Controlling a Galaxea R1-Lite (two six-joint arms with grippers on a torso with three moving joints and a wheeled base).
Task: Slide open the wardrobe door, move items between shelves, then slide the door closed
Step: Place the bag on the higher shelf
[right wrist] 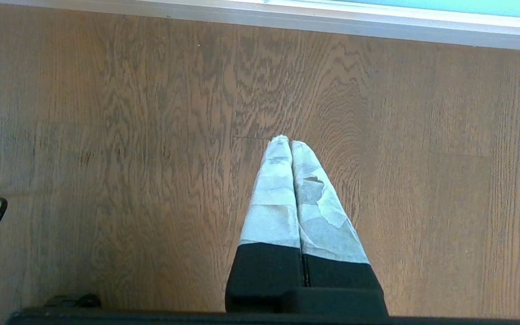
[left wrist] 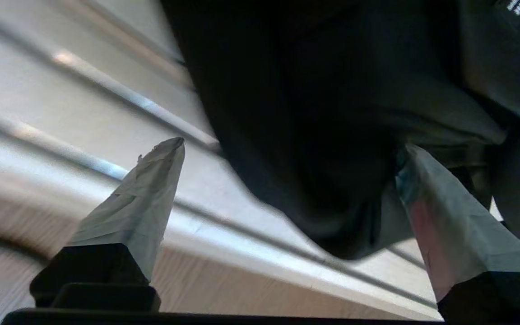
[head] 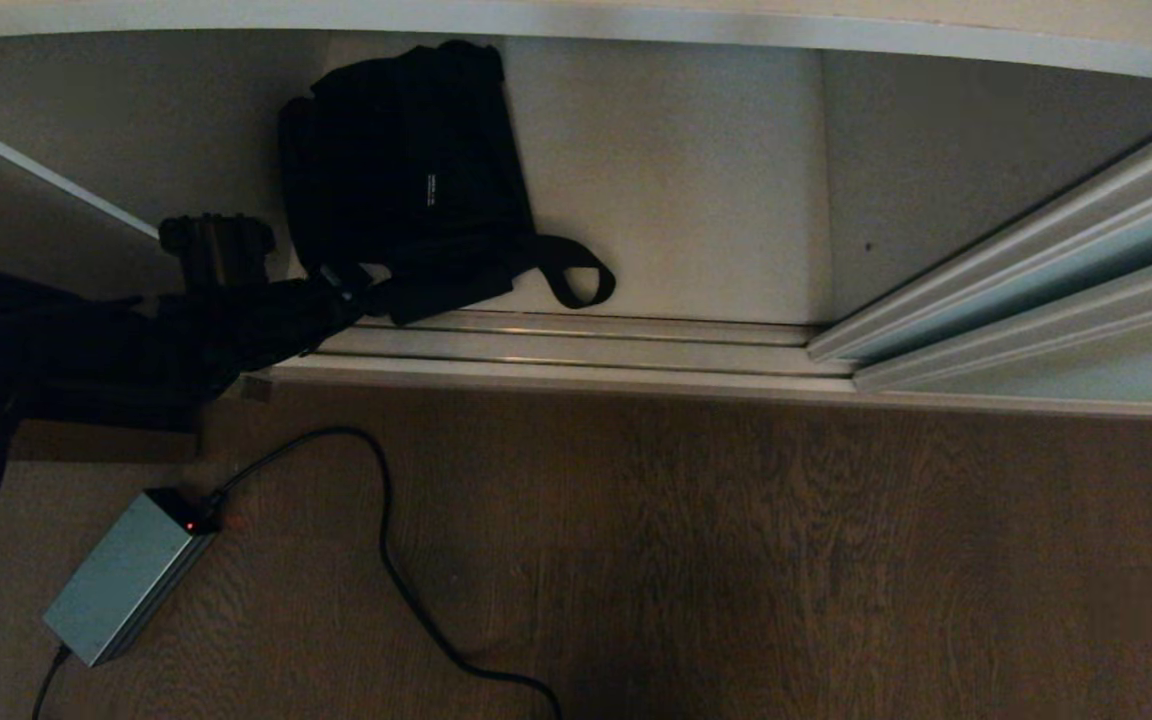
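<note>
I should next grab the bag's padded edge [head: 454, 295] with my left gripper. Then I can move the black fabric bag off the bottom shelf [head: 696, 200].
A black fabric bag [head: 406, 175] with a small white label lies on the wardrobe's white bottom shelf [head: 696, 200]. Its lower edge and a strap loop [head: 576, 275] reach the door tracks. My left gripper [head: 336, 295] sits at the bag's near left corner. In the left wrist view the left gripper [left wrist: 292, 145] is open, its taped fingers [left wrist: 142, 203] set wide apart. The bag [left wrist: 309, 90] hangs between them, close against one finger. The sliding wardrobe door [head: 1086, 270], pale blue-green, is pushed to the right. My right gripper [right wrist: 290, 142] is shut, parked over the wooden floor.
Metal door tracks [head: 586, 345] run along the wardrobe's front edge. A grey power adapter [head: 126, 575] with a red light and a black cable [head: 386, 540] lies on the wood floor at the left. Another white shelf edge [head: 576, 20] crosses overhead.
</note>
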